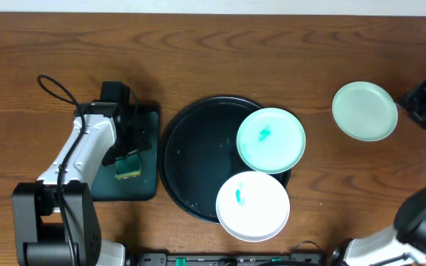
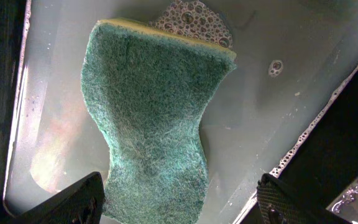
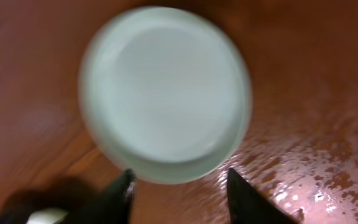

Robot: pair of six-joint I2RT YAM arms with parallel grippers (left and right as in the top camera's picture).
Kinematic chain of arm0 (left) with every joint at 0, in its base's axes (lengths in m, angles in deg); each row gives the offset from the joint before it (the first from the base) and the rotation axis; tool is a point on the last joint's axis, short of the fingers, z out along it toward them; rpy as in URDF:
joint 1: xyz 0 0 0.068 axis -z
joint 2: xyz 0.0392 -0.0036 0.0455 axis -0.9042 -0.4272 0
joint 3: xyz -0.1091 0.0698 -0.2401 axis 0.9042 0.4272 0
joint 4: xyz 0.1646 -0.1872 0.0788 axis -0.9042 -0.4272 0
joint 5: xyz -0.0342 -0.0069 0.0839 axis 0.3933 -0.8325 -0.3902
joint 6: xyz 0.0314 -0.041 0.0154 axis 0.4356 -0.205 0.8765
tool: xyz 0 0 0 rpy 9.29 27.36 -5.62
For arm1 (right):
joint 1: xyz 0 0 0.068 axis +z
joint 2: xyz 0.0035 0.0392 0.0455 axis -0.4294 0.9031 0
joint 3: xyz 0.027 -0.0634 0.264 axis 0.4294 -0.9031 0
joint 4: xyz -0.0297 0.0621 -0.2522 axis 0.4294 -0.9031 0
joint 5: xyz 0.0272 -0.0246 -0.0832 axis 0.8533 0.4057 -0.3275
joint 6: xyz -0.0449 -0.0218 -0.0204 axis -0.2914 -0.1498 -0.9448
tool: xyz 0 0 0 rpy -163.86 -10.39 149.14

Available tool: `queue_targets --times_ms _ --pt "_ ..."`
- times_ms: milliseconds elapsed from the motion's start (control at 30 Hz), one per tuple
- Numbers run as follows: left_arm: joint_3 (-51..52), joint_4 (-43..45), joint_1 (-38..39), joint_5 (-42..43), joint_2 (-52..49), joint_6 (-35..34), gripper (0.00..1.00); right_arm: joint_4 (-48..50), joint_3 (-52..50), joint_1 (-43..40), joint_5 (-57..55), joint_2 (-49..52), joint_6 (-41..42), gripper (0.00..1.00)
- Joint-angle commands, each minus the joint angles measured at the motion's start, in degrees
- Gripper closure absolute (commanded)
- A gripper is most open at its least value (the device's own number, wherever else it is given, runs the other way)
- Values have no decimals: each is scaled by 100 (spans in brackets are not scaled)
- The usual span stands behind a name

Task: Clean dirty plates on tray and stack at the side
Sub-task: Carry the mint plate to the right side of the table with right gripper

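Observation:
I should next grab the smeared mint-aqua plate's rim with my right gripper, on the clean plate's side. The mint-aqua plate's smeared side then stays open for cleaning, and the plate can be stacked after that.
The large round black tray sits mid-table. A mint-aqua plate with a teal smear rests on its right rim. A white plate with a teal smear overlaps its lower right edge. A clean mint plate lies on the bare wood at the right; it also shows in the right wrist view. My right gripper is open and empty just beside that plate. My left gripper is open above a green sponge in the dark-green rectangular tray.
The sponge lies in soapy water in the rectangular tray left of the black tray. Wet patches mark the wood near the right plate.

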Motion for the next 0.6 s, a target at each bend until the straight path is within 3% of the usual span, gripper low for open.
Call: queue_targets --times_ms 0,100,167,200,233,500,567 --pt "52 -37 -20 -28 11 4 21 -299 48 669 402 -820 -380 46" --pt "52 -42 -20 -28 11 4 21 -573 48 1189 409 -1051 -356 41" --pt "52 -44 -20 -28 11 4 21 -702 39 1528 498 -1069 -358 25" --pt "52 -42 -20 -28 11 4 21 -723 0 1742 629 -1062 -361 10" --pt "52 -39 -20 -28 11 2 21 -726 -70 1965 754 -1054 -361 6" --pt "52 -39 -20 -28 11 4 21 -251 -1172 3106 -2 -1019 367 2" --pt "52 -39 -20 -28 11 4 21 11 -1537 3222 -153 -1014 450 8"
